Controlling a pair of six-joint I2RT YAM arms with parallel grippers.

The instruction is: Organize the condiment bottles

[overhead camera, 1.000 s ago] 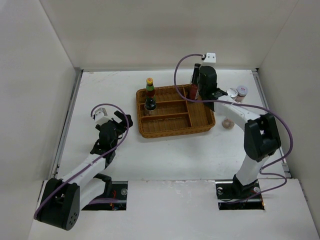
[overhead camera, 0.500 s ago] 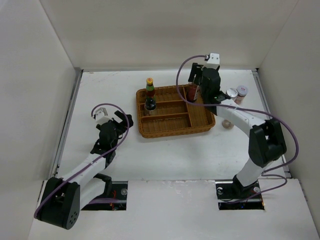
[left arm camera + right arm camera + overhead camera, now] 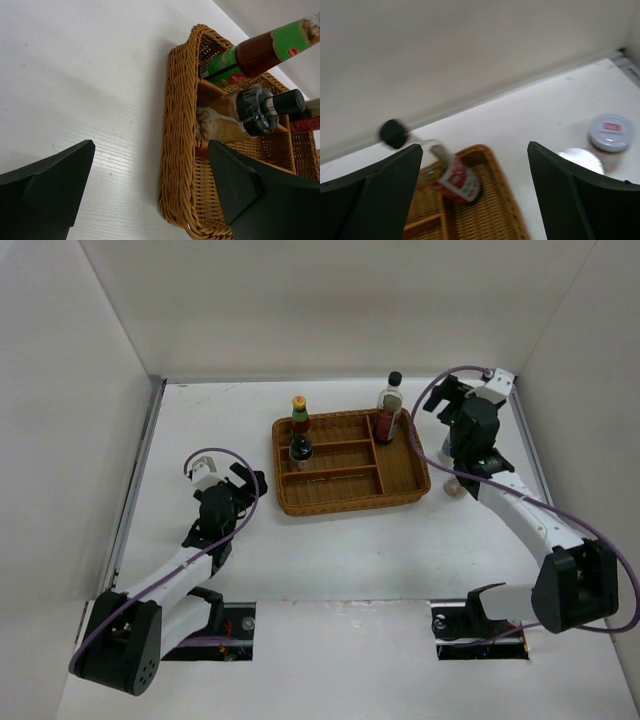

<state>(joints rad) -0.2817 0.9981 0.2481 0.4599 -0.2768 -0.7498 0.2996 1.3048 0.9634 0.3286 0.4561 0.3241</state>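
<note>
I will grab the silver-lidded jar with the blue label by its sides with my right gripper next, so the jar's base stays free to stand in the tray (image 3: 400, 485).
The tall dark-sauce bottle (image 3: 390, 405) with a black cap stands free in the back right compartment of the wicker tray (image 3: 400, 485). My right gripper (image 3: 441, 402) hovers open just right of it, holding nothing. In the right wrist view the bottle (image 3: 452, 177) shows blurred between the open fingers, ahead of them. The yellow-red-capped bottle (image 3: 299, 412) and the small black-capped bottle (image 3: 300, 448) stand in the tray's left compartments. A short jar (image 3: 455, 487) sits on the table right of the tray. My left gripper (image 3: 245, 480) rests open left of the tray.
In the right wrist view a silver-topped can (image 3: 610, 135) and a silver-lidded jar (image 3: 577, 159) stand on the table right of the tray (image 3: 495, 220). The left wrist view faces the tray's rim (image 3: 177, 150). White walls enclose the table on three sides.
My right gripper opened, let go of the tall bottle and drew back to the right. The bottle stays upright in the tray. The left arm has not moved.
</note>
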